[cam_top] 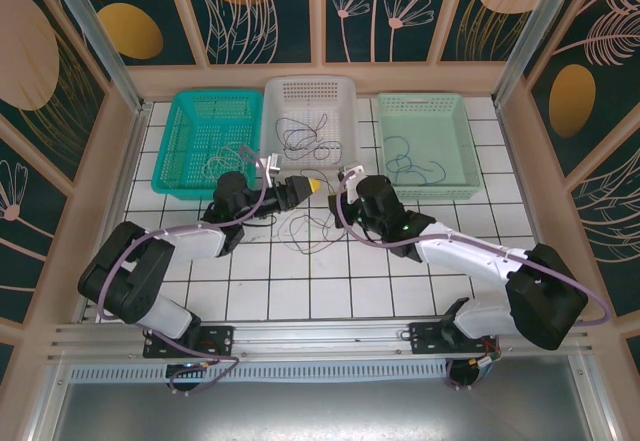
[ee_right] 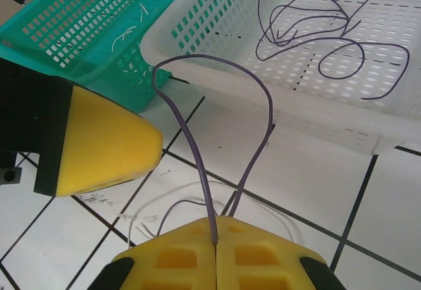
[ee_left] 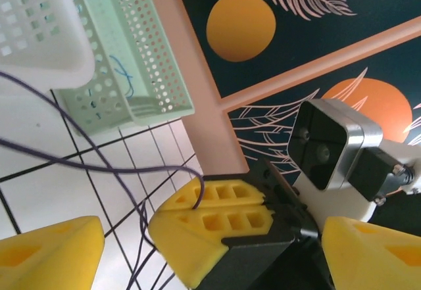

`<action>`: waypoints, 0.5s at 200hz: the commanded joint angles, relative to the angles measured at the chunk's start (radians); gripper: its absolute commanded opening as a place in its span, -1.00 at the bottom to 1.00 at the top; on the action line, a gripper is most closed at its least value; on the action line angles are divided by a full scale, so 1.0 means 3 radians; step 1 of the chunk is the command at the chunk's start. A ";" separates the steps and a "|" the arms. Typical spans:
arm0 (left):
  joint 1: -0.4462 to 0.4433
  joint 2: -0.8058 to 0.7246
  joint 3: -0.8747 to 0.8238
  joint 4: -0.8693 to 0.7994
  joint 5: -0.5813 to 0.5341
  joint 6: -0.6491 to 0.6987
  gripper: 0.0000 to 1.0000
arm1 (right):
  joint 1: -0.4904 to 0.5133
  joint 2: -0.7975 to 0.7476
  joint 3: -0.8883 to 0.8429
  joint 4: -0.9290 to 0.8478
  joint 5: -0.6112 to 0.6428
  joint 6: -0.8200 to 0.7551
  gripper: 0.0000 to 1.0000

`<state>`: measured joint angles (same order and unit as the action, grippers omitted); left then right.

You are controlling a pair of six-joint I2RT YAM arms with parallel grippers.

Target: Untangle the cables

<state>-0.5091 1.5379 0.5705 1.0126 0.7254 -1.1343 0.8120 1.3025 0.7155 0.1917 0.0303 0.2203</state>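
Note:
My left gripper will take hold of the purple cable's arch next, beside the fingers of my right gripper. My right gripper is then free to untangle.
A thin purple cable (ee_right: 197,139) rises in an arch from my right gripper (ee_right: 216,254), which is shut on it well above the tiles. In the left wrist view that cable (ee_left: 99,166) runs into the right gripper's closed yellow pads (ee_left: 217,221). My left gripper (ee_left: 212,241) is open, one yellow finger (ee_left: 49,254) on each side of those pads, holding nothing. From above, the left gripper (cam_top: 312,188) and the right gripper (cam_top: 335,191) meet tip to tip in front of the white basket. More loose cables (cam_top: 300,229), purple and a clear whitish one (ee_right: 164,198), lie on the tiles below.
Three baskets stand along the back: a teal basket (cam_top: 190,166) with a pale cable, a white basket (cam_top: 345,86) with purple cables (ee_right: 316,40), and a mint basket (cam_top: 465,161) with dark cables. Walls close in the table on three sides.

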 commanded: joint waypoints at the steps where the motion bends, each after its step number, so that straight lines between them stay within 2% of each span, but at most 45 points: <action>1: -0.0033 0.0122 0.0103 0.0536 0.0024 -0.0300 0.64 | 0.0044 -0.0021 -0.0077 0.0218 0.0069 0.0052 -0.86; 58: -0.0033 0.0613 0.0188 0.1481 -0.0139 -0.0881 0.16 | 0.0095 -0.0117 -0.0232 0.0387 -0.0005 0.0097 -0.87; 78: -0.0031 0.0832 0.0318 0.1641 -0.0162 -0.0984 -0.16 | 0.0101 -0.0170 -0.0287 0.0395 -0.0035 0.0113 -0.86; 100: -0.0036 0.0898 0.0419 0.1654 -0.0163 -0.0988 -0.59 | 0.0100 -0.0253 -0.0374 0.0404 -0.0013 0.0144 -0.81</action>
<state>-0.5175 1.7920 0.6495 1.3857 0.6903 -1.3930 0.8341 1.2724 0.6323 0.2626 0.0284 0.2420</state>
